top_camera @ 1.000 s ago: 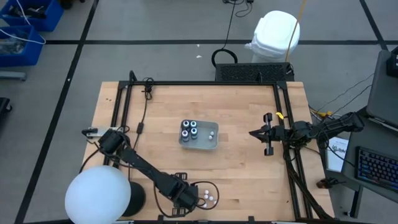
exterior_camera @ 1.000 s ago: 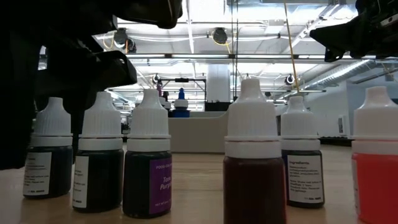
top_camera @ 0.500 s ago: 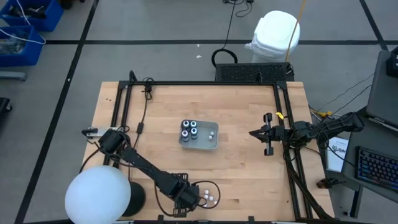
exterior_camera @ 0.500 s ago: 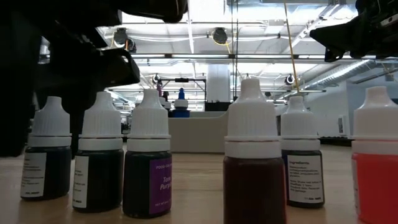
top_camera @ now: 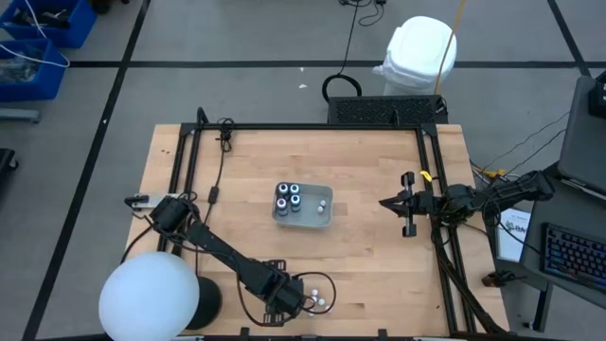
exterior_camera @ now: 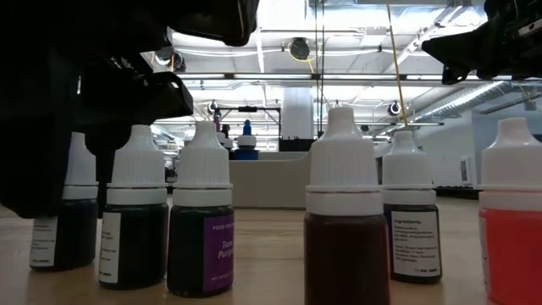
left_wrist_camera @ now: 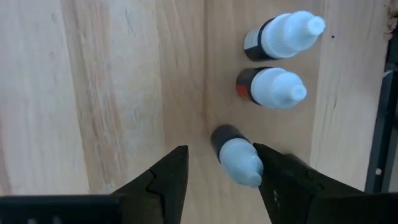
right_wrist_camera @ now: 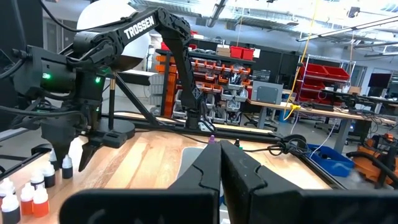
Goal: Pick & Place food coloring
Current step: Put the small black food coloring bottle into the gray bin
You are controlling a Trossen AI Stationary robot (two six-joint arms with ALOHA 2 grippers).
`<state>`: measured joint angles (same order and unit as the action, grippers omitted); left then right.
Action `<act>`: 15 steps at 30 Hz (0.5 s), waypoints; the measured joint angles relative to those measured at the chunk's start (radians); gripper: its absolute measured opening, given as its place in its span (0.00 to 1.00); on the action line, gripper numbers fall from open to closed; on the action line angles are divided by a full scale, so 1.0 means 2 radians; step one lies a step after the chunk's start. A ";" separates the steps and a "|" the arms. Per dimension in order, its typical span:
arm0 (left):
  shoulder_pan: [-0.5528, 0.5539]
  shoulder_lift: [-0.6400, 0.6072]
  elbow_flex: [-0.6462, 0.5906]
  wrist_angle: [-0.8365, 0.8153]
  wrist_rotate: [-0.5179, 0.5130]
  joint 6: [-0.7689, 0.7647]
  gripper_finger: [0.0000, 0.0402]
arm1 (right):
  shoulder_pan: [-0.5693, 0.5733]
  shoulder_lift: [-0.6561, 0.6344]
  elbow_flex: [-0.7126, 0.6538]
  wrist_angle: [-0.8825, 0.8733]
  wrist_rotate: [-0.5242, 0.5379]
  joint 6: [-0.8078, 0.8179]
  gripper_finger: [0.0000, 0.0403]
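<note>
My left gripper should close now on the white cap (left_wrist_camera: 242,162) of the dark bottle, because its fingers are around the cap and level with the cap.
Several small food coloring bottles with white caps stand on the wooden table near its front edge. My left gripper (left_wrist_camera: 221,150) points down over them, open. Its fingers stand on either side of the dark bottle (left_wrist_camera: 236,154), which is close to one finger (left_wrist_camera: 280,177); I cannot tell whether they touch. A dark-labelled bottle (left_wrist_camera: 283,34) and a red one (left_wrist_camera: 270,87) stand just beyond. In the high view this gripper (top_camera: 292,303) is beside the white caps (top_camera: 316,301). My right gripper (top_camera: 390,203) hangs shut above the table's right side.
A grey tray (top_camera: 327,220) at the table's middle holds several more bottles (top_camera: 289,199). In the low view a row of bottles (exterior_camera: 347,220) stands close to the camera. Black frame rails (top_camera: 436,237) run along the table's edges. A white globe lamp (top_camera: 149,296) sits at the near left corner.
My left gripper has edged a little toward the bottles at the front edge, still open. In the low view its dark finger now stands in front of the leftmost bottle, whose cap showed whole a second ago.
</note>
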<state>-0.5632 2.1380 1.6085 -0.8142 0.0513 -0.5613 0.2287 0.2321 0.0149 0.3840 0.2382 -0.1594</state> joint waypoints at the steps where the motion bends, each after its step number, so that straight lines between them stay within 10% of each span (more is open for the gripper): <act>1: 0.000 0.000 0.000 0.000 0.000 0.000 0.44 | 0.000 0.000 0.000 0.000 0.000 0.000 0.00; 15: 0.001 -0.001 0.000 0.002 -0.004 0.019 0.18 | 0.000 0.000 0.000 0.000 0.000 -0.001 0.00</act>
<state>-0.5615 2.1365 1.6089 -0.8101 0.0442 -0.5241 0.2287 0.2321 0.0148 0.3840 0.2382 -0.1612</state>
